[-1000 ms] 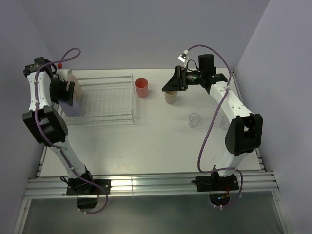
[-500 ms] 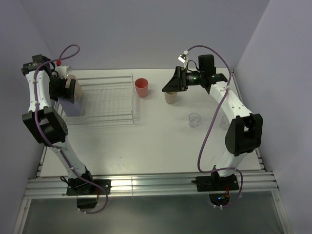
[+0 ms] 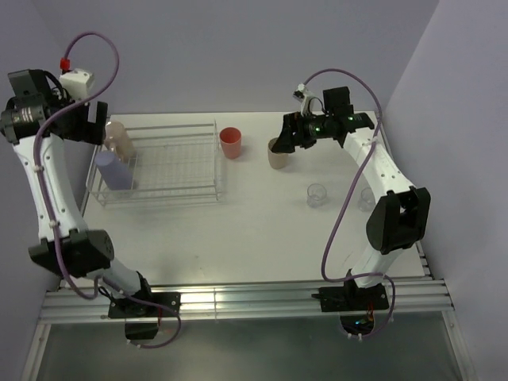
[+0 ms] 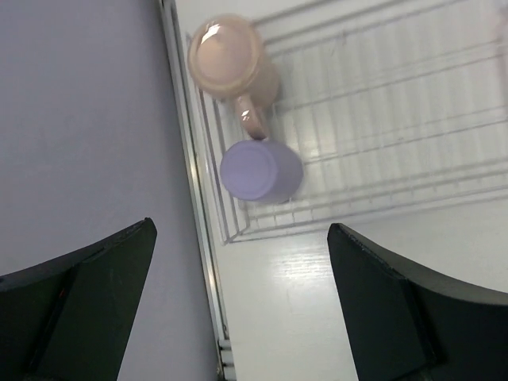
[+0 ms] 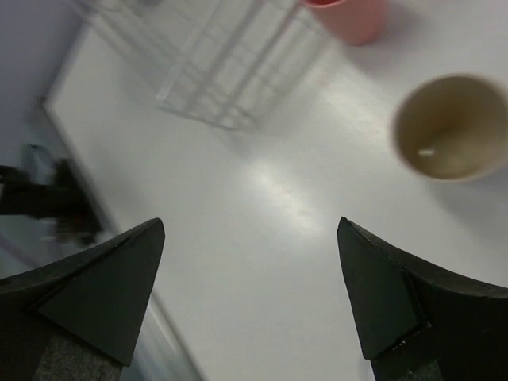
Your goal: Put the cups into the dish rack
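The cup's base needs to stay free for the handover to my left gripper, so my right gripper should grab the tan cup by its rim [image 3: 277, 147] [image 5: 449, 129] next.
The clear dish rack [image 3: 171, 163] stands at the back left. A pale pink mug [image 3: 119, 138] and a lavender tumbler [image 3: 114, 170] stand bottom up at its left end. They also show in the left wrist view, mug [image 4: 226, 55] and tumbler [image 4: 258, 171]. My left gripper [image 3: 92, 121] is open and empty, raised above the rack's left end. A coral-red cup [image 3: 230, 143] and a tan cup [image 3: 278, 155] stand upright right of the rack. My right gripper [image 3: 287, 136] is open, just above the tan cup [image 5: 452, 127]. Two clear glasses [image 3: 317, 195] [image 3: 365, 198] stand further right.
The left wall is close beside the rack [image 4: 381, 119] and the table's left edge rail [image 4: 202, 262]. In the right wrist view the coral cup [image 5: 349, 16] and the rack corner [image 5: 206, 71] lie at the top. Bare white table [image 3: 238, 238] fills the front half.
My left gripper let go of the pink mug in the rack beside the lavender tumbler and rose up and away. My right gripper tilted and shifted slightly over the tan cup.
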